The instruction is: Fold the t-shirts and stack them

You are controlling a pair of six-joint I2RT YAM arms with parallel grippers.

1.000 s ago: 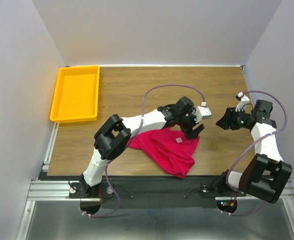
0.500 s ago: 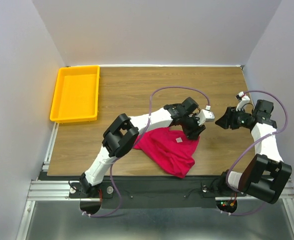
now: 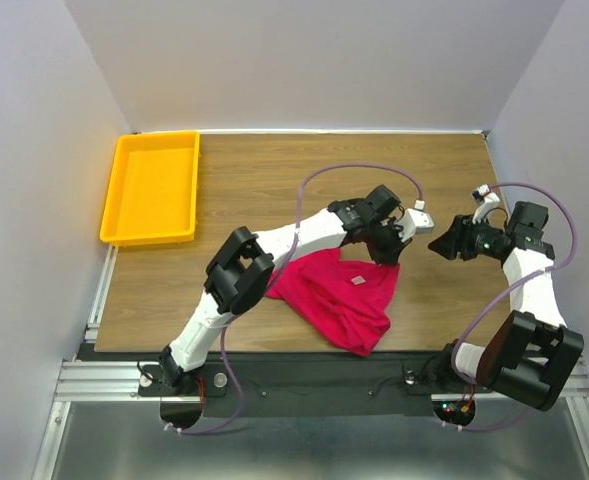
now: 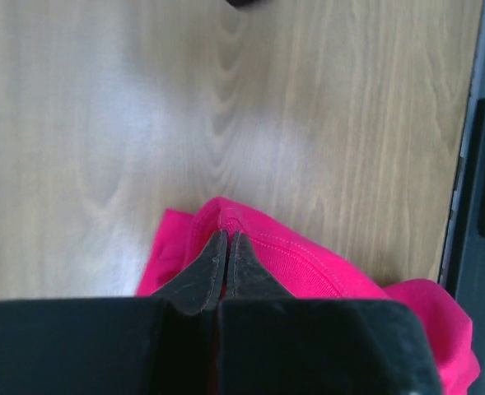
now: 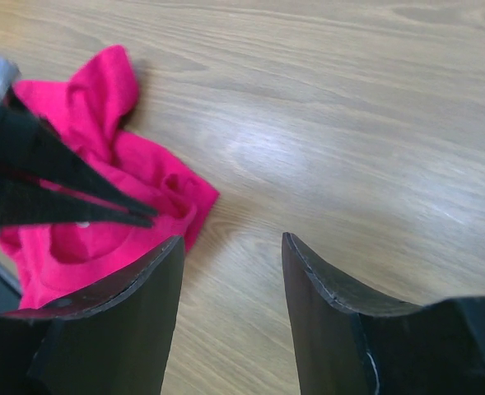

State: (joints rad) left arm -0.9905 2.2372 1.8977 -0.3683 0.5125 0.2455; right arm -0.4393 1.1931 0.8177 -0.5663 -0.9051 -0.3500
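My right gripper is about to grab the crimson-red t-shirt by the hem corner (image 3: 395, 269) (image 5: 205, 197) beside my left gripper's pinch, so that it can lift the t-shirt and fold it.
One crimson-red t-shirt (image 3: 339, 300) lies crumpled on the wooden table near its front edge, with a small white label (image 3: 358, 281) showing. My left gripper (image 3: 386, 255) is at the shirt's far right corner. In the left wrist view the left gripper (image 4: 227, 234) is shut, with the hem of the t-shirt (image 4: 308, 263) pinched at its tips. My right gripper (image 3: 442, 245) hovers to the right of the shirt, apart from it. In the right wrist view the right gripper (image 5: 232, 239) is open over bare wood, and the t-shirt (image 5: 86, 107) lies to its left.
An empty yellow tray (image 3: 152, 188) sits at the far left of the table. The table's front edge and a black metal rail (image 4: 481, 206) run close to the shirt. Grey walls enclose the left, back and right sides.
My left gripper closed from open onto the shirt's far right corner, shifting slightly toward the back right. The right arm stayed in place.
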